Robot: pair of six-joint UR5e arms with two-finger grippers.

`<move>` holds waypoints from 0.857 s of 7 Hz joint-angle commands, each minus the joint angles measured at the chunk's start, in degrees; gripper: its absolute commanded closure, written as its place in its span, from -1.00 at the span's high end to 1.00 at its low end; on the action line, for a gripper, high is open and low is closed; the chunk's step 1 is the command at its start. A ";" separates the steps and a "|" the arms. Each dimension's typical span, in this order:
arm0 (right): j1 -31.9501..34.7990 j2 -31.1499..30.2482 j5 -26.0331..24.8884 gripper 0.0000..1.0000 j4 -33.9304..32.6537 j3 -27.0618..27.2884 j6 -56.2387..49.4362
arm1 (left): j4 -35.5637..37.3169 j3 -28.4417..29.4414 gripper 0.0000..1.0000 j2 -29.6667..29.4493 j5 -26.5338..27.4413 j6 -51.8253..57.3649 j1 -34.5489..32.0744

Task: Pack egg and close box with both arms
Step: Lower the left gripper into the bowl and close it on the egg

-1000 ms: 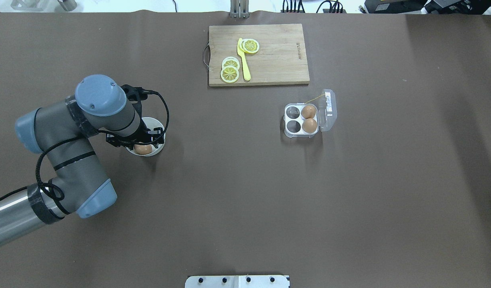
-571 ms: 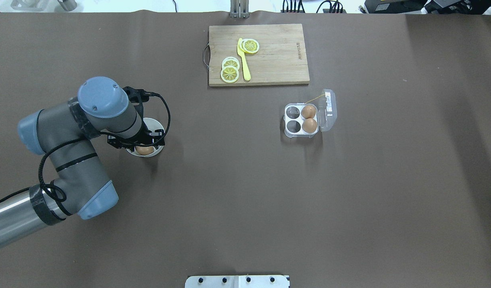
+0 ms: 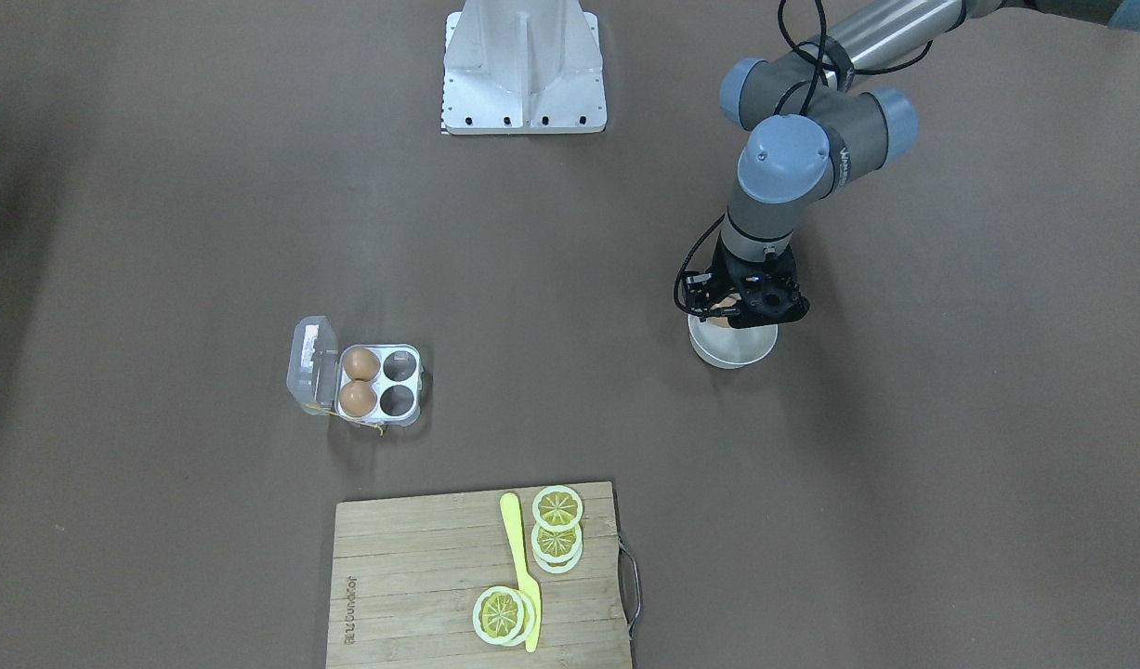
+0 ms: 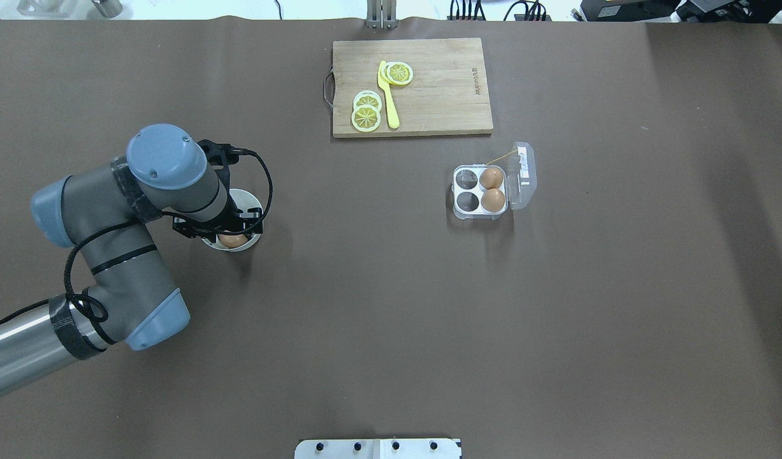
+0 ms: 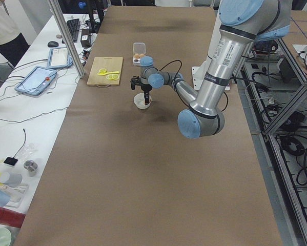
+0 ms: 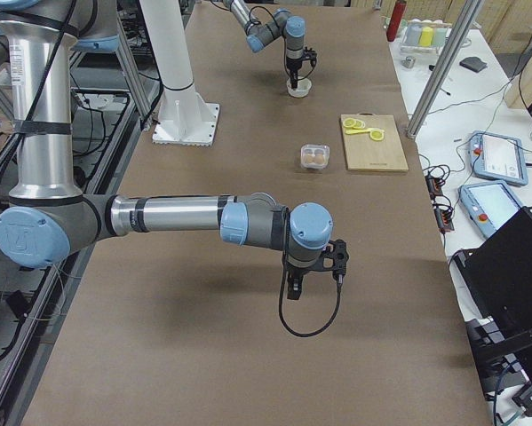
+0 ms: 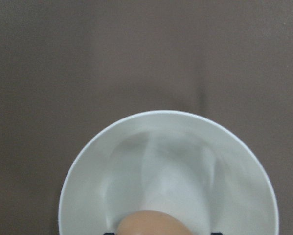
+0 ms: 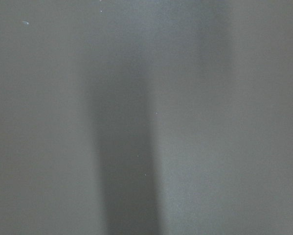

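Note:
My left gripper grabs the orange-brown egg by its rounded sides next, to fill an empty cell of the clear box (image 3: pixel 399 366).
One egg (image 4: pixel 232 240) lies in a round white bowl (image 4: pixel 249 199) at the table's left; it also shows at the bottom edge of the left wrist view (image 7: pixel 153 223). My left gripper (image 4: pixel 230 234) reaches down into the bowl (image 3: pixel 732 351), open, with a finger on either side of this egg. The clear box (image 4: pixel 458 191) stands at centre right with its lid (image 4: pixel 523 173) open; two eggs (image 4: pixel 492 189) fill the cells by the lid, and the two other cells are empty. My right gripper (image 6: pixel 294 291) hangs over bare table; I cannot tell if it is open or shut.
A wooden cutting board (image 4: pixel 441 89) with lemon slices (image 4: pixel 367 111) and a yellow knife (image 4: pixel 389 102) lies at the far side. A white metal stand (image 3: pixel 523 65) sits at the near edge. The right wrist view shows only brown table.
My left arm has shifted slightly to the right and nearer, settling lower over the bowl. The egg has shifted slightly to the right with the gripper; the box has not moved.

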 commanded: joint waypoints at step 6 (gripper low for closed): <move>0.00 0.00 0.01 1.00 0.00 0.52 0.97 | 0.00 0.57 -0.18 0.00 0.00 0.00 0.00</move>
